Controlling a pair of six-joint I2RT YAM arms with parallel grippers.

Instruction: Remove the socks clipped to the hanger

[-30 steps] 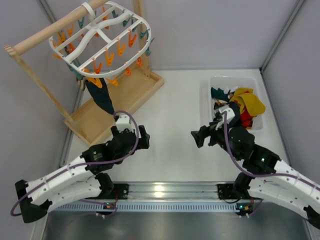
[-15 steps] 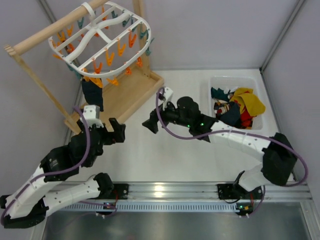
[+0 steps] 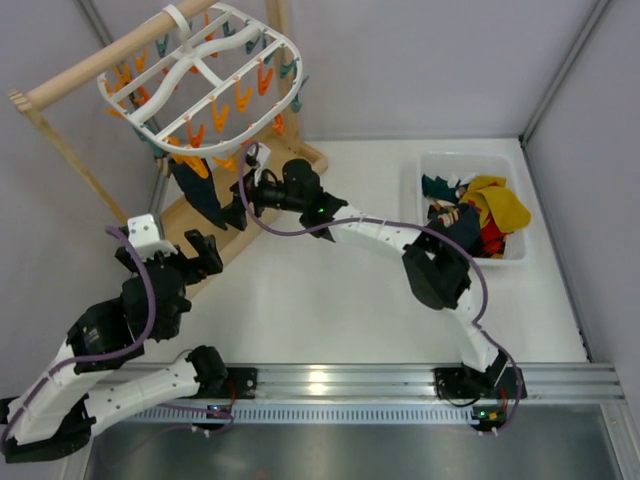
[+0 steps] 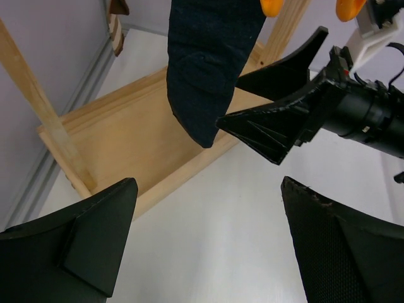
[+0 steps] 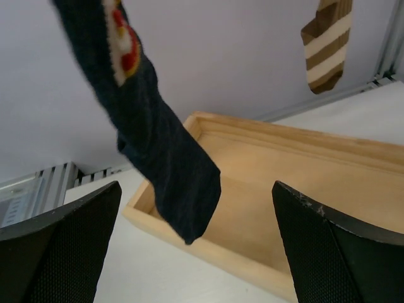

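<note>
My right gripper grabs the dark teal sock by its lower hanging end (image 3: 208, 206) (image 5: 185, 194) next, so that the clipped top is left for removal.
The white oval hanger (image 3: 200, 75) hangs from a wooden rod at the far left, with orange and teal clips. One dark teal sock (image 3: 203, 195) hangs clipped at its near edge over the wooden stand base. My right gripper (image 3: 237, 205) is open just right of that sock, not touching it. In the right wrist view the sock (image 5: 161, 158) hangs between the open fingers and beyond them, and a brown-and-cream striped sock (image 5: 328, 50) hangs further back. My left gripper (image 3: 165, 252) is open and empty, lower left of the sock (image 4: 211, 69).
A clear bin (image 3: 420, 170) at the right holds several loose socks (image 3: 495, 205). The wooden stand's tray base (image 3: 250, 190) and its uprights stand under the hanger. The right arm's fingers (image 4: 278, 113) show in the left wrist view, beside the sock.
My right arm has swung from the bin across the table to the hanging dark sock. My left arm has drawn back to the left, away from the sock.
</note>
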